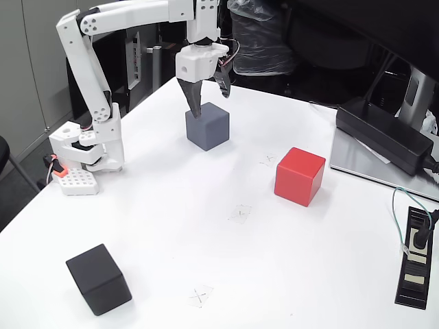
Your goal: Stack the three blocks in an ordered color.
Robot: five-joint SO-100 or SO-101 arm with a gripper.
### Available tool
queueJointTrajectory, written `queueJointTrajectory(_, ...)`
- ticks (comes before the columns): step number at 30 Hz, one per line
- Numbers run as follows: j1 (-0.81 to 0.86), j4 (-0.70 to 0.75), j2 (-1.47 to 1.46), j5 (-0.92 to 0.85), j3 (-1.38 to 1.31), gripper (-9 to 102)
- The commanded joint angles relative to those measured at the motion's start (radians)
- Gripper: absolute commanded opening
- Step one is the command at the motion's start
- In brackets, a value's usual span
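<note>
I will grab the slate blue-grey block by its opposite sides with my gripper next. Then I will stack it onto the red block.
A slate blue-grey block sits at the back middle of the white table. My gripper hangs directly over it, open, with one dark finger reaching down at the block's front left top edge and the other finger raised behind it. The bright red block rests to the right of centre, apart from the others. The black block lies near the front left edge.
The white arm's base stands at the table's left edge beside a small white-and-orange part. A black power brick lies on a monitor stand at right. A black power strip with cable lies front right.
</note>
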Motion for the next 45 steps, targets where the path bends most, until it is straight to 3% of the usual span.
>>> queueJointTrajectory(1,-0.071,-0.003,0.000,0.055,-0.035,33)
queueJointTrajectory(10,-0.268,-0.121,-0.011,0.316,-0.018,33)
queueJointTrajectory(23,-0.265,-0.201,-0.009,0.319,0.155,33)
queueJointTrajectory(37,-0.262,-0.202,-0.011,0.319,0.166,33)
queueJointTrajectory(45,-0.160,-0.261,-0.094,0.314,0.156,33)
